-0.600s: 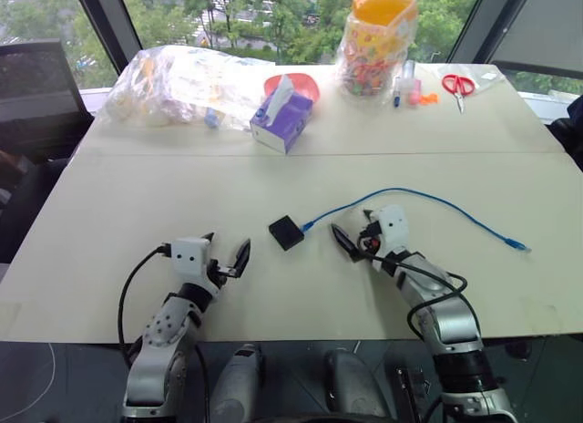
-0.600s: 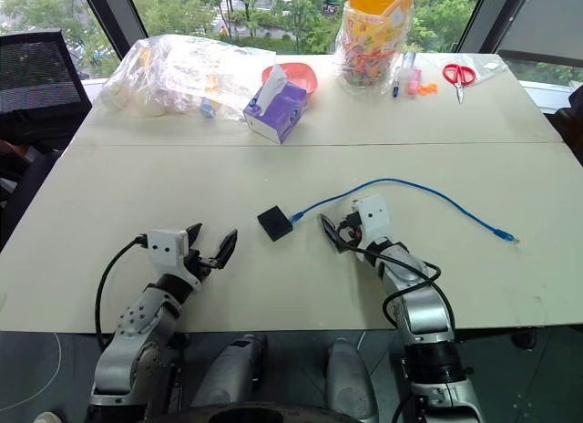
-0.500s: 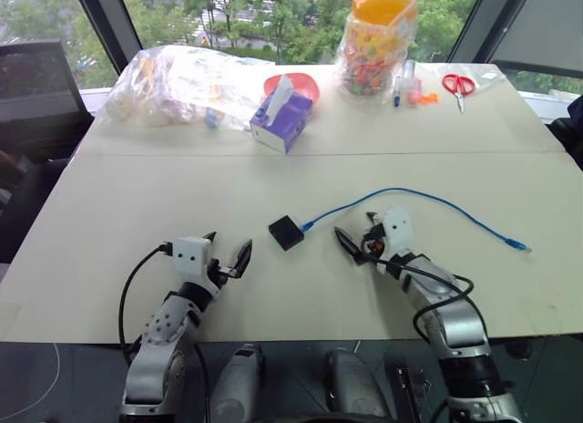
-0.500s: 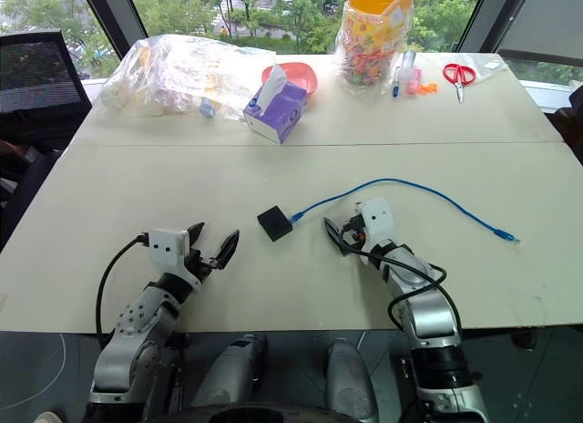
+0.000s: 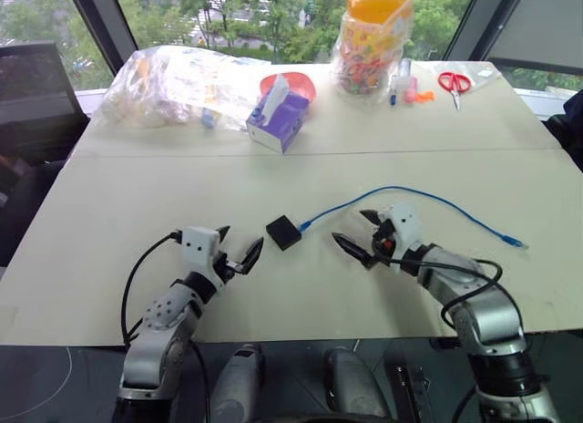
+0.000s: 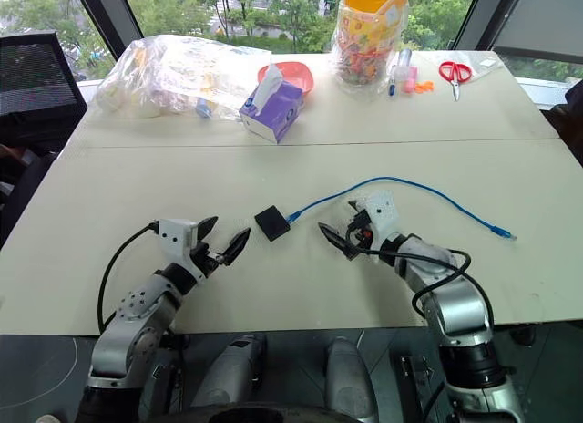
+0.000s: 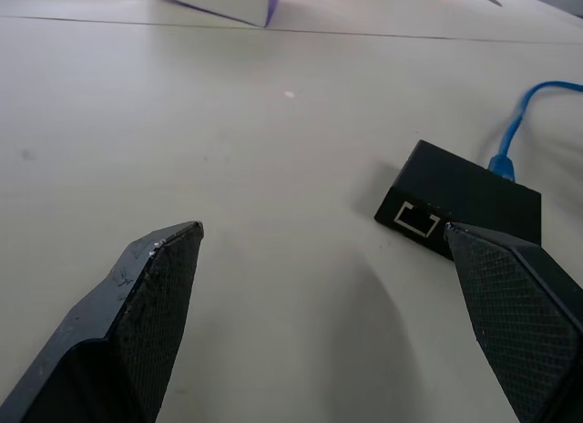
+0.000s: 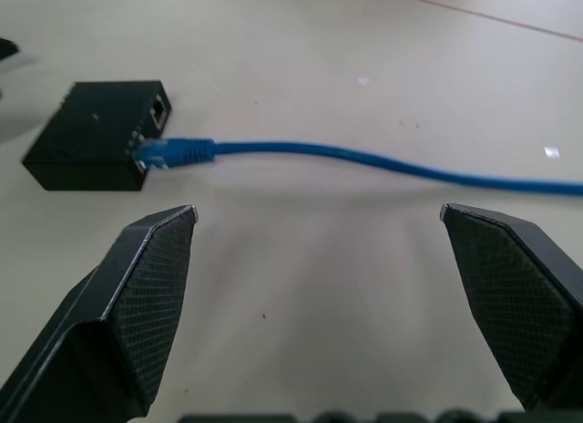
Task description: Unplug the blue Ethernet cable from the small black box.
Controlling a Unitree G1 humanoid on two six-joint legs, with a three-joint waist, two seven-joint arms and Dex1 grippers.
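Note:
My left gripper grabs the small black box by its end with the empty port [image 5: 276, 236] [image 7: 421, 217] next, to unplug the blue Ethernet cable.
The small black box [image 5: 283, 232] lies flat in the middle of the table. The blue Ethernet cable [image 5: 414, 196] is plugged into the box's right side by its plug [image 8: 173, 151] and arcs right to a free end [image 5: 521, 245]. My left gripper [image 5: 239, 245] is open just left of the box, and the left wrist view shows the box [image 7: 465, 204] with an empty port facing it. My right gripper [image 5: 353, 230] is open to the right of the box, hovering near the cable [image 8: 364, 159] and touching nothing.
At the back of the table stand a purple tissue box [image 5: 281, 120], a clear plastic bag [image 5: 178, 77], a red bowl [image 5: 301, 81], a jar of colourful items [image 5: 373, 40] and red scissors [image 5: 453, 81]. A black chair [image 5: 36, 86] is at the left.
My left gripper has edged forward and right, closer to the box. My right forearm has swung outward to the right while its fingertips stayed near the cable. The box and cable have not moved.

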